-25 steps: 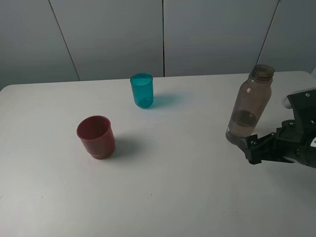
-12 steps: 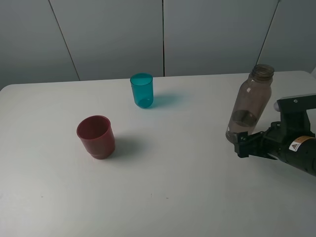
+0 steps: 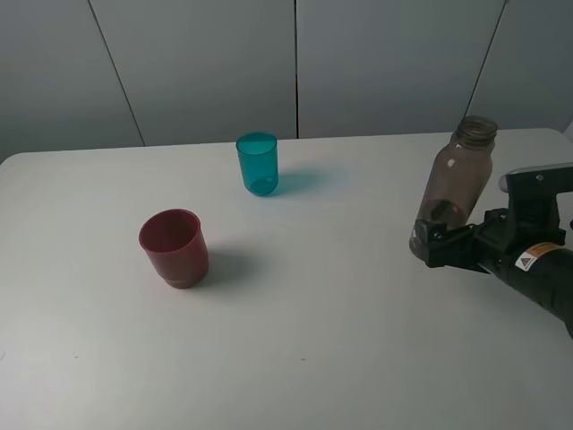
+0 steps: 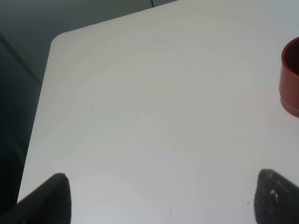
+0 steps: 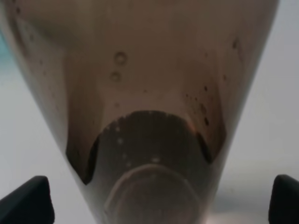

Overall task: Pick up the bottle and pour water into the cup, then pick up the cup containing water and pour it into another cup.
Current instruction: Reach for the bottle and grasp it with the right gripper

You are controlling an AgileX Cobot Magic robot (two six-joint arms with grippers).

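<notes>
My right gripper should move farther forward first and then close on the bottle [image 3: 461,175]. My fingers at the bottle end short of the far edge of its base [image 3: 416,242].
The smoky grey-brown bottle [image 3: 461,175] stands upright and uncapped at the right of the table, with a little water in its lower part. My right gripper [image 3: 435,244] is open at the bottle's base, one finger on each side. In the right wrist view the bottle [image 5: 149,93] fills the picture between the spread fingertips of the right gripper [image 5: 154,200]. The teal cup [image 3: 257,164] stands at the back centre. The dark red cup [image 3: 175,247] stands left of centre and shows at the edge of the left wrist view [image 4: 290,77]. My left gripper [image 4: 161,198] is open and empty over bare table.
The white table [image 3: 313,340] has its rounded left corner and edge in the left wrist view [image 4: 51,44]. A grey panelled wall [image 3: 295,63] stands behind the table. The right arm's black body [image 3: 537,260] lies at the table's right side.
My right gripper has moved in toward the bottle from lower right; its fingers now sit around the bottle's base. The bottle and both cups have not moved.
</notes>
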